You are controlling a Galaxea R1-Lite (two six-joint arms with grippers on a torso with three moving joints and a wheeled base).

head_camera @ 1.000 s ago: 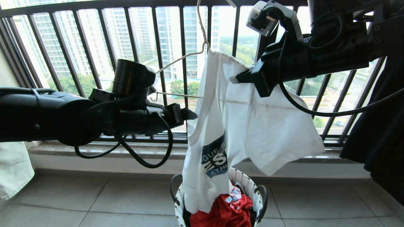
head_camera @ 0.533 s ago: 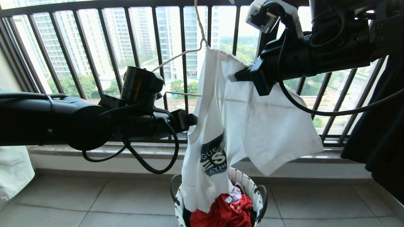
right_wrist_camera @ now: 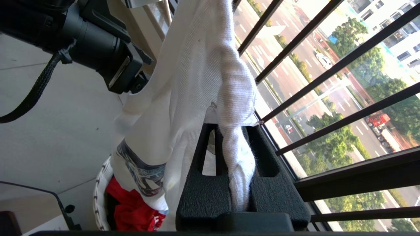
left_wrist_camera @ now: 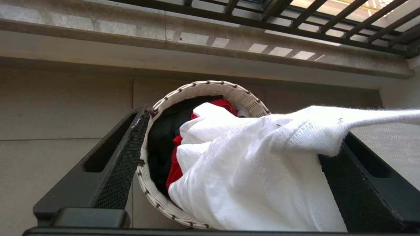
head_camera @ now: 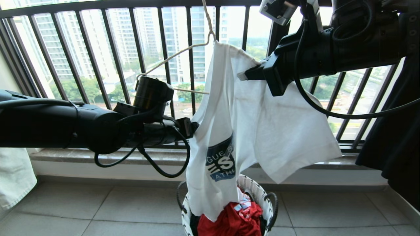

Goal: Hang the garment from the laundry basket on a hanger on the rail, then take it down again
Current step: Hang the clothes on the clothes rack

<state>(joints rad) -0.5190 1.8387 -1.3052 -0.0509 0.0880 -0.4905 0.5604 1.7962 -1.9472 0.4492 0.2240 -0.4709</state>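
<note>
I need to grab the white garment by its ribbed collar (left_wrist_camera: 309,138) next with my left gripper, so that I can pull it over the bare half of the hanger.
The white garment (head_camera: 262,131) hangs over the laundry basket (head_camera: 262,196), its hem reaching down into it. My right gripper (head_camera: 244,75) is shut on a bunched fold near the neck (right_wrist_camera: 231,127). The cream hanger (head_camera: 174,54) has one shoulder inside the garment; its other half is bare and its hook runs out of the top of the head view. The rail is out of view. My left gripper (head_camera: 195,126) stands open at the garment's left edge. In the left wrist view the cloth (left_wrist_camera: 256,170) lies between the wide-apart fingers (left_wrist_camera: 111,164), over the basket (left_wrist_camera: 210,88).
A black window guard (head_camera: 115,42) of vertical bars runs behind everything, over a stone sill (head_camera: 82,155). A black shirt (head_camera: 393,147) hangs at the far right, a pale cloth (head_camera: 13,177) at the far left. Red cloth (head_camera: 233,219) fills the basket.
My left arm has sunk a little and pushed in against the garment's left edge. The right gripper has risen slightly with the garment, and the hanger has come up with it.
</note>
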